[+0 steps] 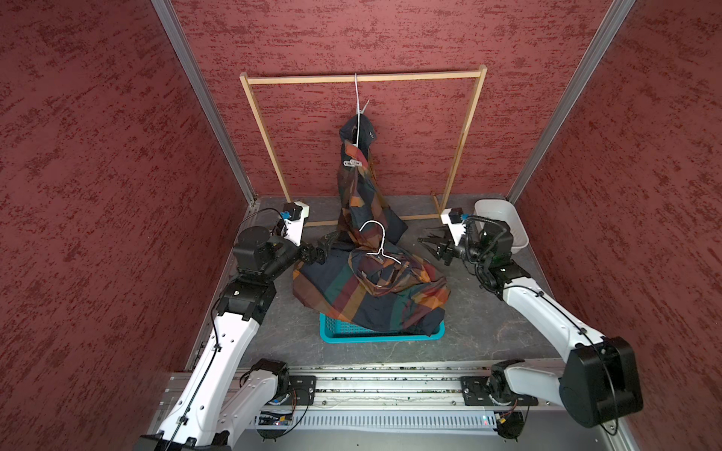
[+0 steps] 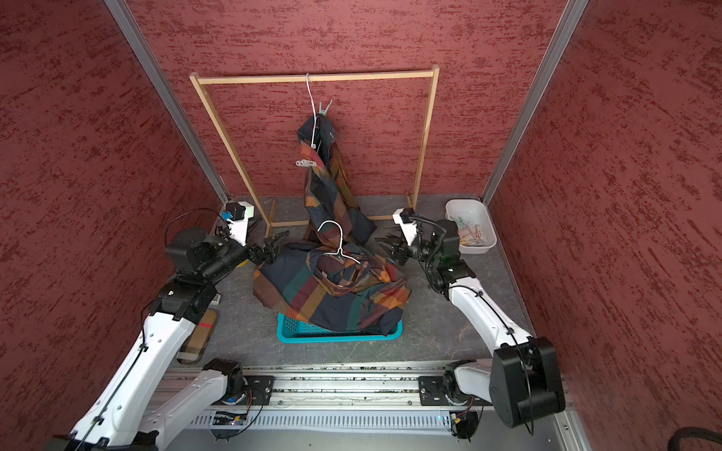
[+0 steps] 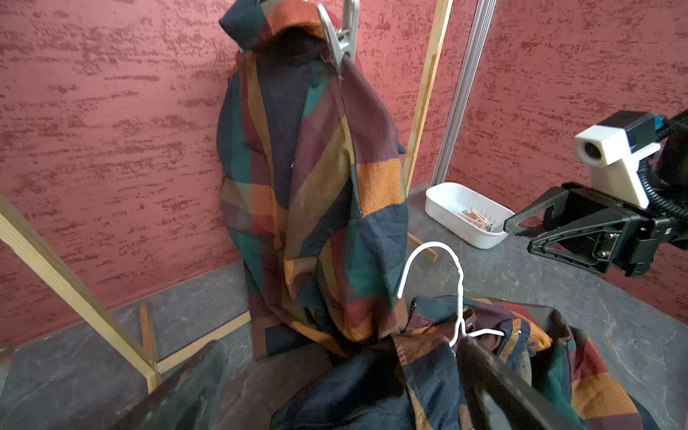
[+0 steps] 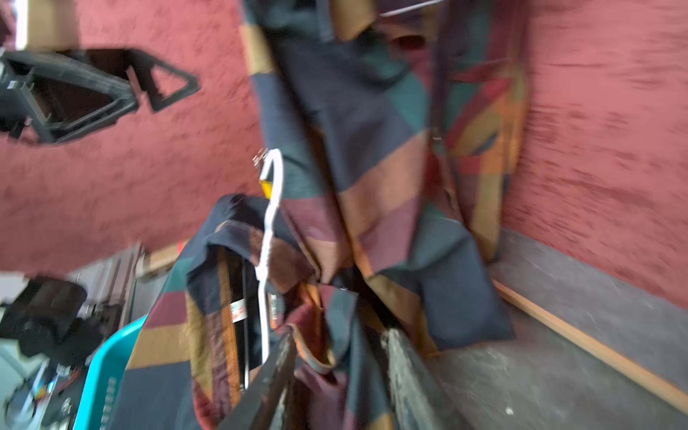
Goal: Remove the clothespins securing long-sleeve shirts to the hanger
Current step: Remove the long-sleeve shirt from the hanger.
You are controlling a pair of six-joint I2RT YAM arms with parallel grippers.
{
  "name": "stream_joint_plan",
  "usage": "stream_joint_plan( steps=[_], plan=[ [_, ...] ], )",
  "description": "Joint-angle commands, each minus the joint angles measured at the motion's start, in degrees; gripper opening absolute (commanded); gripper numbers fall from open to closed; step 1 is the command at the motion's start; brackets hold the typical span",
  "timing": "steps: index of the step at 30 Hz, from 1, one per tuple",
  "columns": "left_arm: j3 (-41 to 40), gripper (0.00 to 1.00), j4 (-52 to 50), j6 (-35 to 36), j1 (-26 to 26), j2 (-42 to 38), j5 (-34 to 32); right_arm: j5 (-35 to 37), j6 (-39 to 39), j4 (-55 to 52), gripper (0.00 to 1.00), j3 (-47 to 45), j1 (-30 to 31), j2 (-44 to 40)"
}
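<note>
My right gripper grabs the hanger by its arm beside the hook's base next, so the hanger's far end stays free to slip out of the shirt.
One plaid long-sleeve shirt (image 1: 359, 187) hangs from a white hanger (image 1: 357, 97) on the wooden rack. Two clothespins show on it: a whitish-grey one (image 1: 352, 162) at mid-height and a pale one (image 1: 364, 107) by the hook; the left wrist view shows a grey clothespin (image 3: 340, 37) on its shoulder. A second shirt (image 1: 371, 289) lies heaped over the teal basket with its hanger (image 1: 377, 242) on top. My left gripper (image 1: 330, 238) (image 3: 342, 391) is wide open at that heap's left edge. My right gripper (image 1: 426, 243) (image 4: 338, 372) is open just right of the heap, holding nothing.
A white tub (image 2: 470, 226) with loose clothespins sits in the back right corner. The teal basket (image 1: 332, 334) stands at front centre. The wooden rack (image 1: 363, 78) spans the back wall, its feet on the floor. A tan roll (image 2: 199, 339) lies by the left arm.
</note>
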Motion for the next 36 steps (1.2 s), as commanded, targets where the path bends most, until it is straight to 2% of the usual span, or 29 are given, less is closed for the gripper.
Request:
stream_joint_plan(
  steps=[1,10,20,25,26,32,36],
  plan=[
    [1.64,0.98,-2.51,0.87,0.47,-0.18,1.10,3.54,-9.91,-13.02,0.44,5.19,4.49,3.00],
    [1.32,0.98,-3.93,0.80,0.55,-1.55,1.78,12.15,-14.95,-20.82,0.43,12.75,12.41,10.29],
    [1.31,0.98,-3.75,0.61,0.63,-1.10,2.41,10.60,-16.17,-22.06,0.43,15.19,15.01,15.43],
    [1.19,0.99,-3.69,0.66,0.64,-1.16,2.47,9.39,-16.33,-21.37,0.40,16.64,15.72,17.91],
    [1.15,0.99,-3.63,0.70,0.69,-1.23,2.51,9.26,-16.29,-21.27,0.39,16.86,15.95,18.28],
    [1.30,0.99,-4.18,0.87,0.77,-0.78,2.51,9.62,-16.86,-21.54,0.17,17.93,16.35,18.51],
    [1.67,0.99,-5.15,1.24,0.75,-0.47,2.41,10.82,-17.88,-23.09,0.07,18.12,16.36,16.57]
  ],
)
